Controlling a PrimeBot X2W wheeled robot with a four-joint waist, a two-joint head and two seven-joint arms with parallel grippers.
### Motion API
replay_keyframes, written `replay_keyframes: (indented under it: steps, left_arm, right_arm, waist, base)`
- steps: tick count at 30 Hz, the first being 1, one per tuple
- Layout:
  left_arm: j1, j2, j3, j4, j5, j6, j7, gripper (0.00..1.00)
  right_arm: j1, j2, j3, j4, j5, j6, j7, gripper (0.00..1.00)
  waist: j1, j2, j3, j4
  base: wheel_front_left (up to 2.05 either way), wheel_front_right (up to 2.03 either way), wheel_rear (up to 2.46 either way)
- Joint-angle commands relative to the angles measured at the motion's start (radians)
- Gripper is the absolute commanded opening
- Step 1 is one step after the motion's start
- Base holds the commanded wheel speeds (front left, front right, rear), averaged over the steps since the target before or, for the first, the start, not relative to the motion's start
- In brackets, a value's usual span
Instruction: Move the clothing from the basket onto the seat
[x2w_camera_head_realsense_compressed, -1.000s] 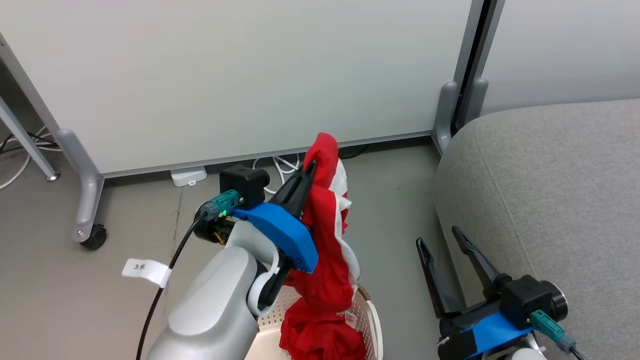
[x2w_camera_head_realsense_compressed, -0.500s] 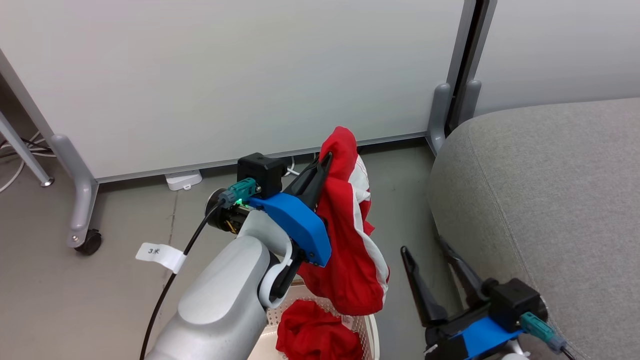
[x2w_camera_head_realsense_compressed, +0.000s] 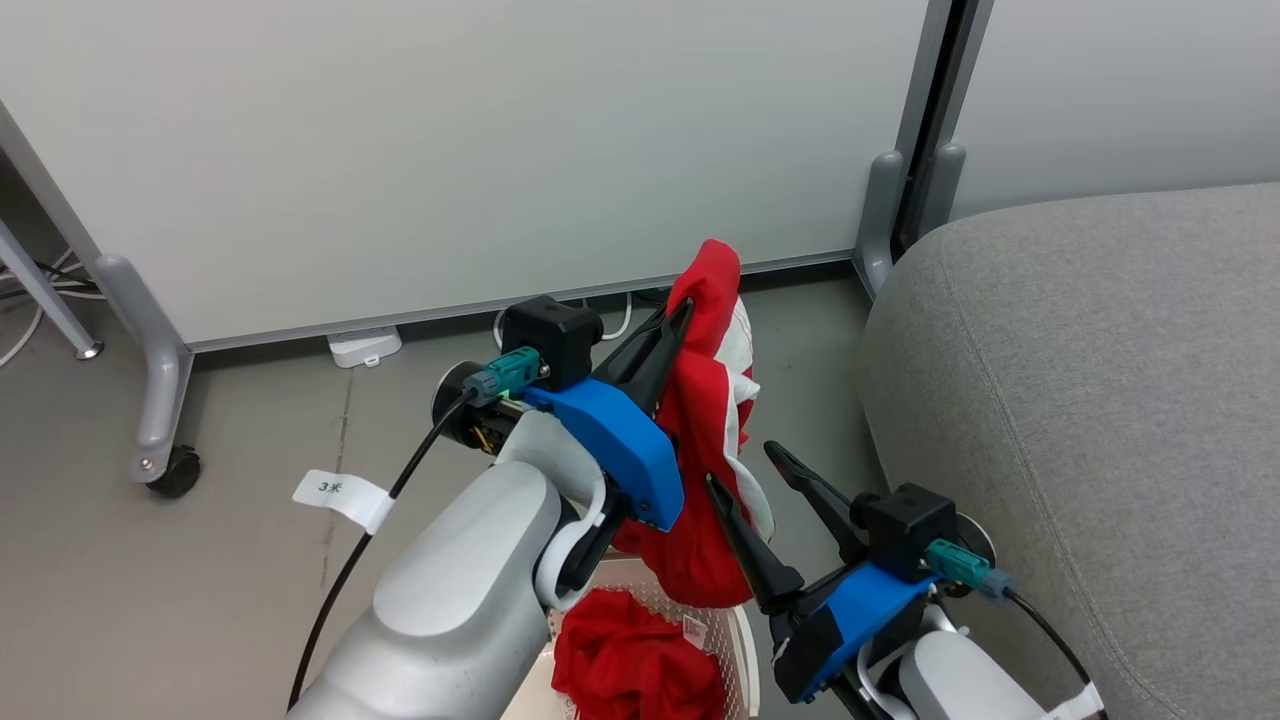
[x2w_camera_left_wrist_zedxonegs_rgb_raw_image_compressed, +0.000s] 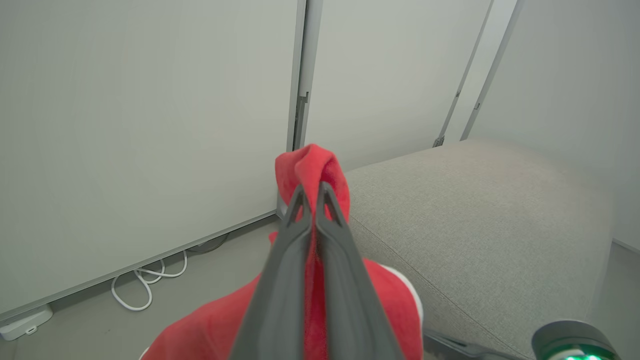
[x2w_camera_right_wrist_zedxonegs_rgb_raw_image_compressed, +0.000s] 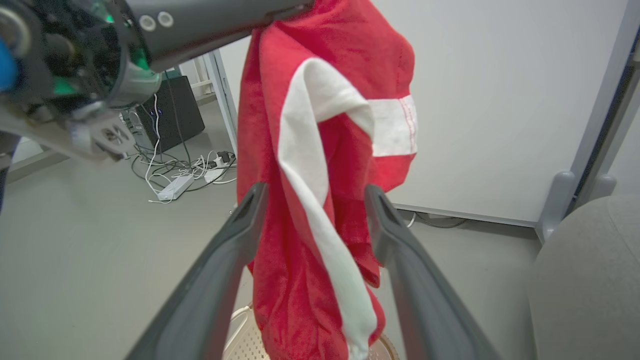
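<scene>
The hanging red clothing needs to go onto the seat (x2w_camera_head_realsense_compressed: 1080, 400), so my right gripper will next grab it by its white-trimmed edge (x2w_camera_head_realsense_compressed: 740, 450).
My left gripper (x2w_camera_head_realsense_compressed: 683, 305) is shut on the top fold of a red garment with white trim (x2w_camera_head_realsense_compressed: 705, 430), which hangs free above the basket (x2w_camera_head_realsense_compressed: 745, 650). In the left wrist view the gripper (x2w_camera_left_wrist_zedxonegs_rgb_raw_image_compressed: 312, 192) pinches the red garment (x2w_camera_left_wrist_zedxonegs_rgb_raw_image_compressed: 310, 165), with the grey seat (x2w_camera_left_wrist_zedxonegs_rgb_raw_image_compressed: 475, 215) beyond it. A second red garment (x2w_camera_head_realsense_compressed: 630, 665) lies crumpled in the basket. My right gripper (x2w_camera_head_realsense_compressed: 742, 465) is open beside the hanging garment; in the right wrist view its fingers (x2w_camera_right_wrist_zedxonegs_rgb_raw_image_compressed: 314, 195) straddle the garment (x2w_camera_right_wrist_zedxonegs_rgb_raw_image_compressed: 325, 150) without closing. The seat (x2w_camera_head_realsense_compressed: 1080, 400) lies to the right.
A white partition on grey wheeled feet (x2w_camera_head_realsense_compressed: 160, 400) stands behind, with cables (x2w_camera_head_realsense_compressed: 610, 320) and a power strip (x2w_camera_head_realsense_compressed: 363, 347) on the floor under it. A partition post (x2w_camera_head_realsense_compressed: 880, 220) stands by the seat's corner. Bare grey floor (x2w_camera_head_realsense_compressed: 200, 560) spreads left.
My left arm has carried the garment slightly to the right. My right gripper has swung in from the lower right to the hanging garment, still open.
</scene>
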Motion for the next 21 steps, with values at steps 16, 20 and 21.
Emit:
replay_keyframes:
  steps: [16, 20, 21]
  left_arm:
    - [-0.045, 0.002, -0.075, 0.015, -0.054, 0.012, -0.031, 0.0]
    - [-0.051, 0.002, -0.084, 0.023, -0.06, 0.013, -0.038, 0.0]
    - [-0.051, 0.002, -0.084, 0.023, -0.06, 0.013, -0.038, 0.0]
  right_arm:
    - [-0.237, -0.003, 0.187, 0.335, 0.118, 0.0, -0.005, 0.0]
    - [-0.25, -0.003, 0.206, 0.364, 0.148, 0.0, -0.02, 0.0]
    - [-0.25, -0.003, 0.206, 0.364, 0.148, 0.0, -0.02, 0.0]
  waist:
    - [-0.0002, 0.0, 0.002, 0.013]
    - [-0.0002, 0.0, 0.001, 0.009]
    - [-0.0002, 0.0, 0.001, 0.009]
  base:
    - [0.0, 0.0, 0.0]
    - [0.0, 0.0, 0.0]
    - [0.0, 0.0, 0.0]
